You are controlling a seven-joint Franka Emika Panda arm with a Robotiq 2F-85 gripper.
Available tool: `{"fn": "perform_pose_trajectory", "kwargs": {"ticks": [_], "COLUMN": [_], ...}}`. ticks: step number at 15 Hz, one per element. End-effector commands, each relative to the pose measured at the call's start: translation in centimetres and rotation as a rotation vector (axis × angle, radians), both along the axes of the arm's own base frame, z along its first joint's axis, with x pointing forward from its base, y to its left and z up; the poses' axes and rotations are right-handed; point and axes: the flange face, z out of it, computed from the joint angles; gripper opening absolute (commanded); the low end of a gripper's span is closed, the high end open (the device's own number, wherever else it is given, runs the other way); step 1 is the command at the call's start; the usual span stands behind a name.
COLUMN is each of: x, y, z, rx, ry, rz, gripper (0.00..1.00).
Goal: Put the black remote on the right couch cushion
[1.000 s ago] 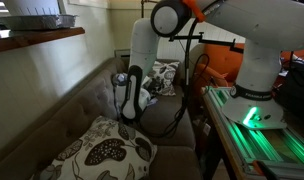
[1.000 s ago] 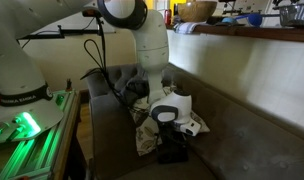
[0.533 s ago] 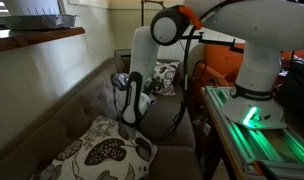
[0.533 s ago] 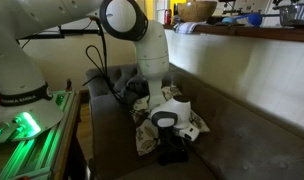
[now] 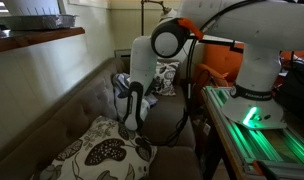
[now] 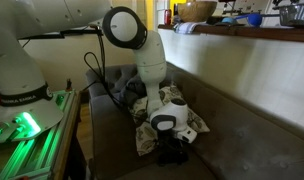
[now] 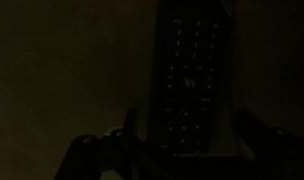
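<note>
My gripper should close on the remote now: my open fingers reach down beside the edges of the remote's near end (image 7: 184, 130) in the wrist view.
In the dark wrist view the black remote (image 7: 192, 70) lies flat on the couch fabric, with faint rows of buttons showing. My gripper (image 7: 192, 135) is open, a finger (image 7: 129, 128) standing on each side of the remote's near end, not closed on it. In both exterior views the gripper (image 6: 172, 150) (image 5: 129, 122) hangs low over the grey-brown seat, pointing down. The remote is too dark to pick out there. A seat cushion (image 6: 254, 150) stretches toward the camera; whether it is the right couch cushion I cannot tell.
A leaf-patterned throw pillow (image 5: 102, 152) lies on the seat close to the gripper, and another (image 5: 165, 75) leans at the far end. The tufted backrest (image 5: 52, 115) runs along one side. A green-lit stand (image 6: 27, 135) borders the couch front.
The arm has dropped a little and the gripper has come down closer to the seat, over the remote. Its jaws stay open.
</note>
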Motion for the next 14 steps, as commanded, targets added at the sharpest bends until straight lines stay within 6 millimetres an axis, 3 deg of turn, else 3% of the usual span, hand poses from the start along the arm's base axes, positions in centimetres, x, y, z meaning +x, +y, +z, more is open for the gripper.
{"fn": "perform_pose_trajectory", "kwargs": {"ticks": [1, 4, 7, 8, 10, 12, 14], "x": [0.5, 0.3, 0.0, -0.1, -0.3, -0.3, -0.3], "y": [0.7, 0.6, 0.1, 0.2, 0.2, -0.1, -0.7], "z": [-1.1, -1.5, -1.6, -1.7, -1.9, -1.8, -1.2], "rx": [-0.023, -0.037, -0.049, -0.048, -0.048, -0.053, -0.068], "ry": [-0.018, -0.014, -0.011, -0.01, -0.006, -0.012, -0.01], "rz": [-0.029, -0.034, -0.048, -0.052, -0.051, -0.042, -0.029], "gripper": [0.91, 0.59, 0.52, 0.58, 0.58, 0.35, 0.35]}}
